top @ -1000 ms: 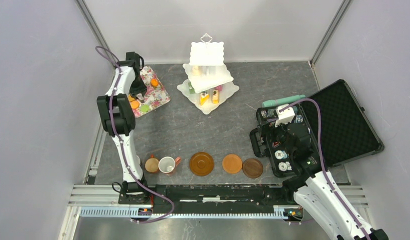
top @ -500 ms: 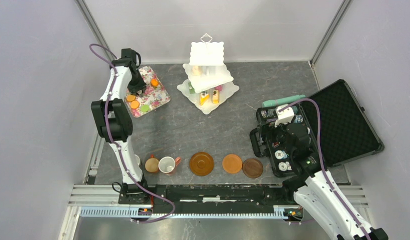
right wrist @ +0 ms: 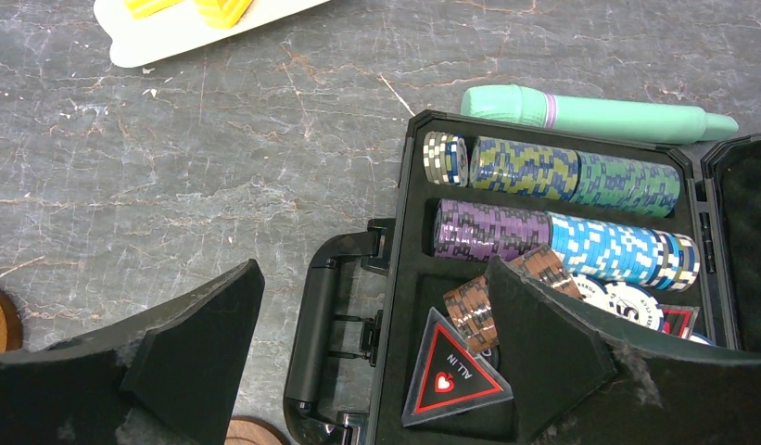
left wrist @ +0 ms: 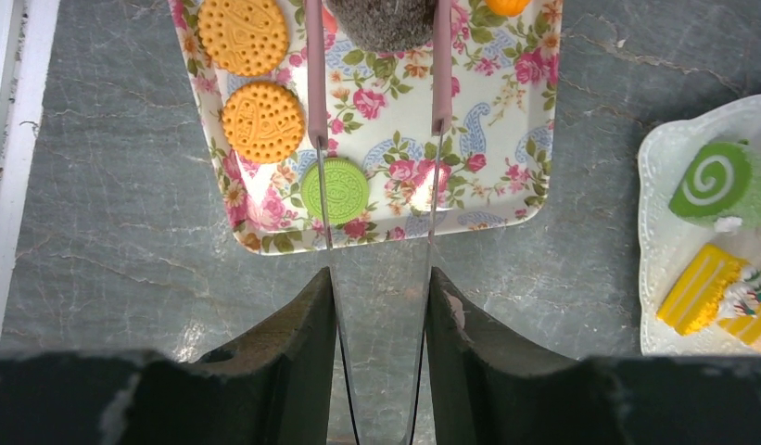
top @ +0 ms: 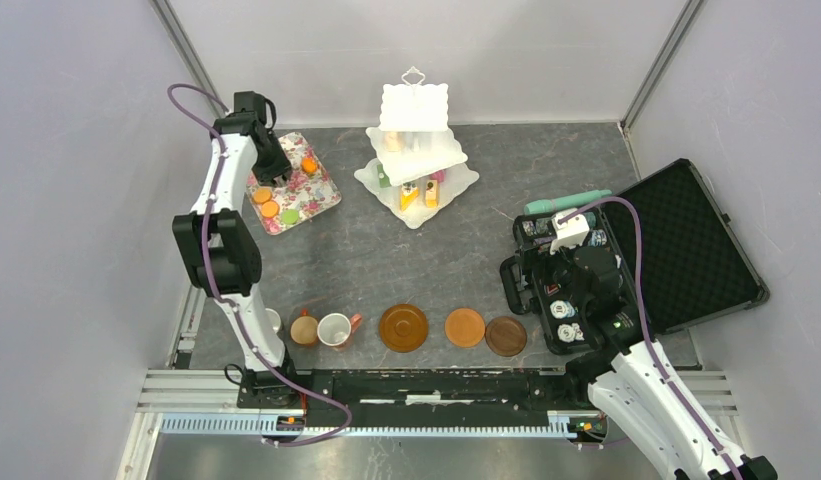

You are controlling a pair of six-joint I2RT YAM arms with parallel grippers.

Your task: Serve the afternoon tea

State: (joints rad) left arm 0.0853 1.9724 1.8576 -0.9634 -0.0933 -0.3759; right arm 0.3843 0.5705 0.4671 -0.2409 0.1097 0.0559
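Note:
I will keep holding the tongs with my left gripper until I lower the dark brown toy cake (left wrist: 386, 20), because the cake is above the floral tray (left wrist: 395, 176).
My left gripper (left wrist: 379, 278) is shut on metal tongs with pink tips (left wrist: 315, 93). It hangs over the floral tray (top: 321, 195) at the far left. The tong tips flank a dark brown toy cake (left wrist: 386, 19) at the tray's far side; I cannot tell if they pinch it. Two orange biscuits (left wrist: 262, 120) and a green one (left wrist: 335, 188) lie on the tray. The white three-tier stand (top: 416, 150) holds a green roll (left wrist: 719, 181) and a yellow cake (left wrist: 719, 297). Mugs (top: 334, 329) and three saucers (top: 403, 327) line the near edge. My right gripper (right wrist: 372, 278) is open and empty.
The open black case of poker chips (top: 576, 290) lies at the right, right under my right gripper, its lid (top: 691, 250) flat beyond. A mint-green tube (right wrist: 599, 113) lies behind the case. Grey walls close in on the left, back and right.
My left arm has risen, lifting the tongs higher over the floral tray. The right arm has not moved.

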